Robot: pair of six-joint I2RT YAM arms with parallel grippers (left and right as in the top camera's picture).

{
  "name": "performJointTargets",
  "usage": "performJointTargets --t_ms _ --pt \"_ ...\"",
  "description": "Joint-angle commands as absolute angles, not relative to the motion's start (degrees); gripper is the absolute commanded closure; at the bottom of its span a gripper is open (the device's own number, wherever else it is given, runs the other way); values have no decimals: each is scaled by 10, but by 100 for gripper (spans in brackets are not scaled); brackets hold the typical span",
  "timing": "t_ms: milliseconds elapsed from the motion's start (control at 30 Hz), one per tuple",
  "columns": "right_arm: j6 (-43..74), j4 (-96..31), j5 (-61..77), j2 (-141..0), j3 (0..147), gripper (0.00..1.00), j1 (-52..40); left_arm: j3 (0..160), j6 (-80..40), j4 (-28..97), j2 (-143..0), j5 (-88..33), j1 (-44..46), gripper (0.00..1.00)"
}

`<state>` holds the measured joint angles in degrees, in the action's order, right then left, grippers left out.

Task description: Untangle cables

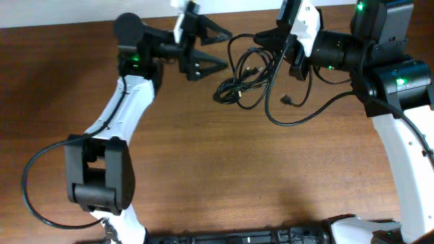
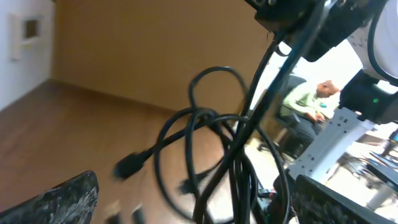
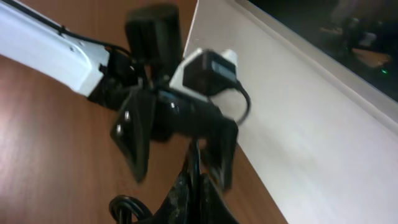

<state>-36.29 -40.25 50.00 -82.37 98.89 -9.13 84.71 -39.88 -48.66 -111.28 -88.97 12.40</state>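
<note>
My left gripper grips the hanging cable loops beside my right gripper's pinched cable pieces next, to pull them apart and untangle them.
Thin black cables (image 1: 248,76) form a tangled bunch of loops at the back middle of the wooden table (image 1: 224,169), one plug end (image 1: 287,101) trailing to the right. My right gripper (image 1: 277,42) is shut on strands at the top of the bunch; in the right wrist view its fingers (image 3: 214,202) pinch a cable (image 3: 192,163). My left gripper (image 1: 227,49) stands open just left of the tangle, touching nothing. In the left wrist view the cables (image 2: 214,143) hang between and beyond its two fingertips (image 2: 62,199), with a plug (image 2: 129,165) sticking out left.
The table's back edge (image 1: 68,26) runs close behind both grippers, with a white wall (image 3: 298,112) beyond. A thick black arm wire (image 1: 30,183) loops out at the front left near the left arm's base. The right arm's white link (image 1: 407,156) runs along the right side.
</note>
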Motion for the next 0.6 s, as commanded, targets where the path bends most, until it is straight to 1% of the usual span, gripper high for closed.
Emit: performJointTargets --t_ms 0,133,267,500,533,567 --pt "-371 -396 530 -822 993 96 -89 853 -389 -469 -1132 -902 145 1" --pt "-371 -389 530 -822 993 96 -89 853 -389 -427 -1136 -902 146 1" --pt "-371 -376 540 -822 993 96 -89 853 -387 -425 -1137 -901 150 1" --pt "-371 -373 541 -822 993 96 -89 853 -387 -426 -1137 -901 189 2" --pt "-371 -373 541 -822 993 96 -89 853 -384 -426 -1137 -901 193 12" --pt "-371 -373 540 -822 993 96 -89 853 -377 -426 -1137 -901 195 34"
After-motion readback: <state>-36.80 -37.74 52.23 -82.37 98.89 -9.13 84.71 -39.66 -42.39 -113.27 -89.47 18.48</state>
